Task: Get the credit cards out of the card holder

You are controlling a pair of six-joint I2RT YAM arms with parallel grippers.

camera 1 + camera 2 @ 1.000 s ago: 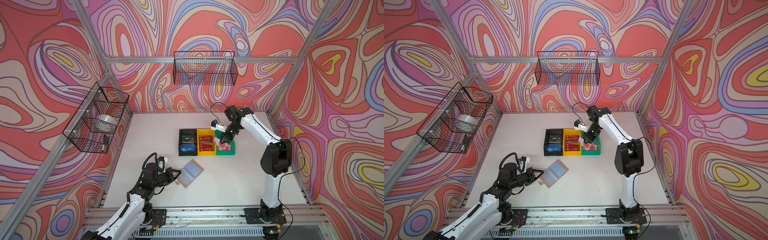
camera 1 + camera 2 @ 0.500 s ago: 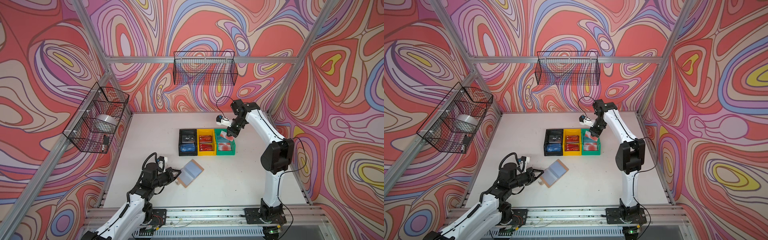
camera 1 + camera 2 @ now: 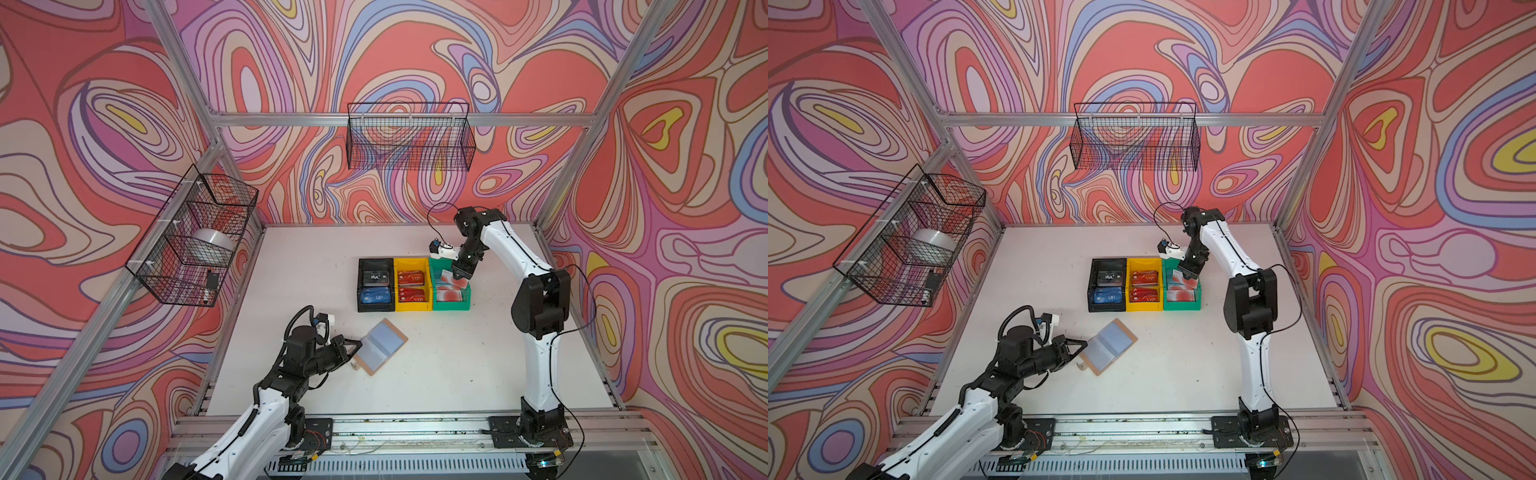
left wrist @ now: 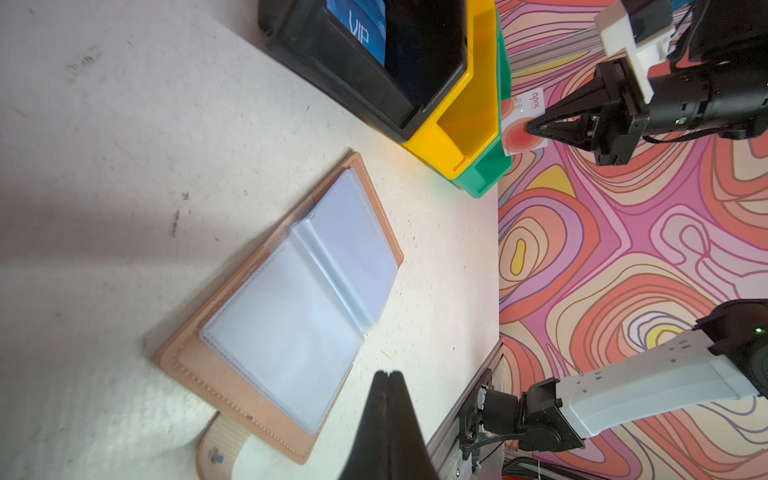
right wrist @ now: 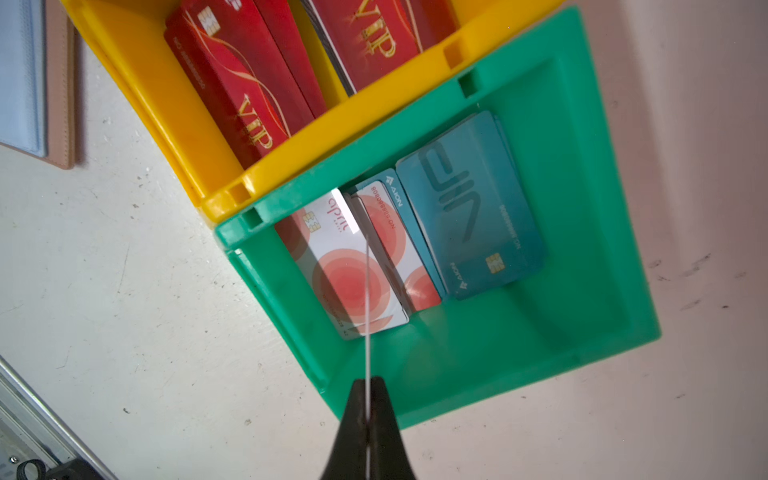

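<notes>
My whitish credit card hangs high above the cards in the green bin and is still too far outward to let go. My right gripper will keep holding it until it's about 6 cm lower and about 3 cm back toward my base.
The tan card holder [image 3: 382, 345] [image 3: 1111, 345] lies open on the white table, its clear sleeve pages [image 4: 299, 291] showing no card. My left gripper [image 3: 356, 345] [image 4: 388, 374] is shut and empty, hovering at the holder's near-left edge. My right gripper [image 3: 460, 275] [image 5: 368, 380] is shut on a whitish credit card with a red blotch [image 4: 519, 124], seen edge-on as a thin line [image 5: 368, 311] above the green bin [image 5: 582, 208]. More credit cards lie in the bins: whitish [image 5: 345, 266] and teal VIP [image 5: 478, 216] in green, red VIP [image 5: 249, 83] in yellow, blue VIP [image 3: 376, 297] in black.
The black bin [image 3: 376, 308], yellow bin [image 3: 412, 308] and green bin [image 3: 451, 306] stand side by side mid-table. A wire basket [image 3: 409, 137] hangs on the back wall and another [image 3: 195, 237] on the left wall. An aluminium rail [image 3: 395, 428] runs along the front edge.
My right gripper shifted back-right and came down a little over the green bin with the card. The left arm and card holder stayed still.
</notes>
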